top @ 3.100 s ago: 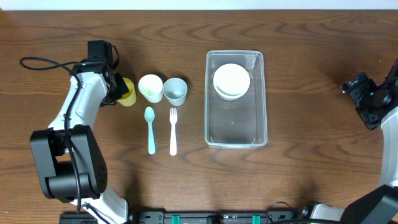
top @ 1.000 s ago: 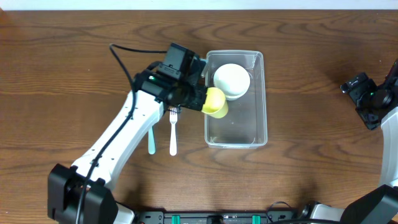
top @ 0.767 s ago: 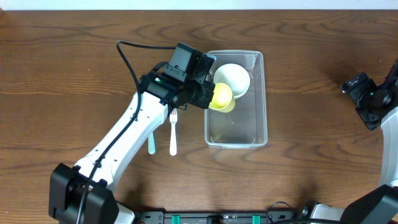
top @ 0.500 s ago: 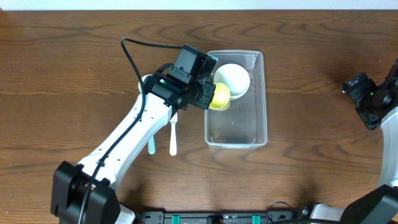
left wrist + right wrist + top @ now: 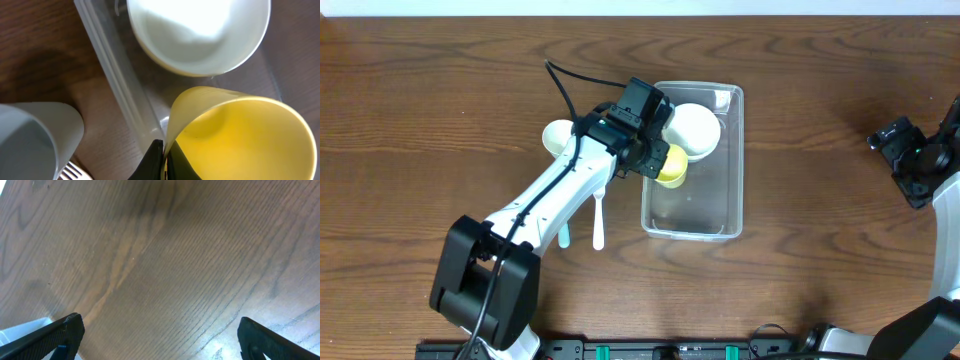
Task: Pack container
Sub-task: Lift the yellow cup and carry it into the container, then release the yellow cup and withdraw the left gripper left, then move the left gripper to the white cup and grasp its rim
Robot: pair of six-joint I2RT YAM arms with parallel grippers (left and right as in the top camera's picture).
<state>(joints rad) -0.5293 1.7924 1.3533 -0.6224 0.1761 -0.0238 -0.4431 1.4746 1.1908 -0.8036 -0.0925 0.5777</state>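
The yellow cup's base [image 5: 670, 182] [image 5: 192, 96] sits low over the container's bottom, inside the container's side, so my left gripper now releases the yellow cup.
The clear rectangular container [image 5: 734, 170] lies right of centre, with a white bowl [image 5: 697, 127] in its far end. My left gripper [image 5: 657, 162] is shut on the wall of a yellow cup [image 5: 672, 166] and holds it inside the container, just in front of the bowl. In the left wrist view my fingertips [image 5: 161, 161] pinch the yellow cup's rim [image 5: 235, 135], with the bowl [image 5: 200, 35] and the container's wall [image 5: 117, 95] beyond. My right gripper [image 5: 905, 160] is open and empty at the far right, over bare wood [image 5: 160, 335].
A white cup [image 5: 557, 136] stands left of the container, partly under my left arm. A grey-blue cup [image 5: 30, 135] shows beside the container in the left wrist view. A white fork [image 5: 599, 220] and a teal spoon [image 5: 563, 235] lie in front of them.
My left arm has carried the yellow cup from the table's left side into the container, beside the bowl. The container has shifted slightly to the left. The right arm has not moved.
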